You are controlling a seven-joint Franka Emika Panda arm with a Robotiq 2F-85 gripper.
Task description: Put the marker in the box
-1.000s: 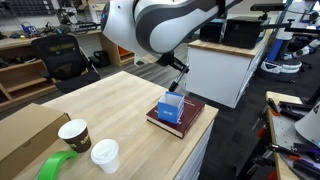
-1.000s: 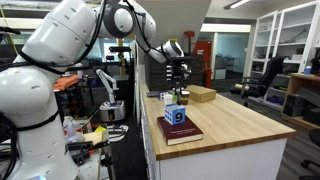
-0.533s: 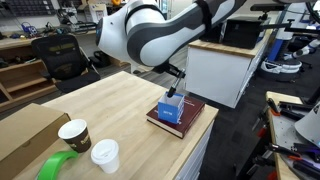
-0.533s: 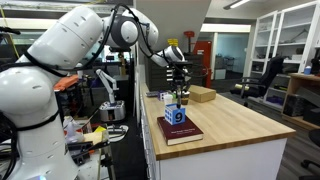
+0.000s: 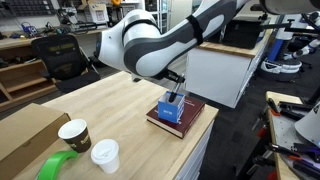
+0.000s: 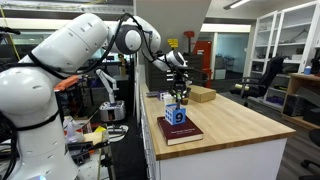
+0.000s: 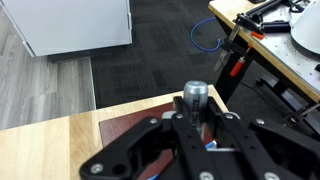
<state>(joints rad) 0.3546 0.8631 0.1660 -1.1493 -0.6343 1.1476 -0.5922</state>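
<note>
The marker, if released now, would rest in the blue box's open top [image 5: 171,98].
My gripper [image 7: 196,120] is shut on the marker [image 7: 194,97], a slim stick with a grey end that stands upright between the fingers. In an exterior view the gripper [image 5: 178,78] hangs just above the small blue box [image 5: 170,109], which stands on the dark red book [image 5: 196,118]. In the other exterior view the gripper [image 6: 179,86] is directly over the blue box [image 6: 176,115] on the book [image 6: 180,132]. The marker's lower end is hidden by the fingers. Only a blue corner of the box [image 7: 212,145] shows in the wrist view.
Two paper cups [image 5: 74,133] [image 5: 105,155], a green tape roll [image 5: 58,166] and a large brown cardboard box [image 5: 25,135] sit at one end of the wooden table [image 5: 115,105]. The book lies near the table edge. Another small carton [image 6: 201,94] lies further along.
The gripper has come down a little closer to the blue box. The marker stays held.
</note>
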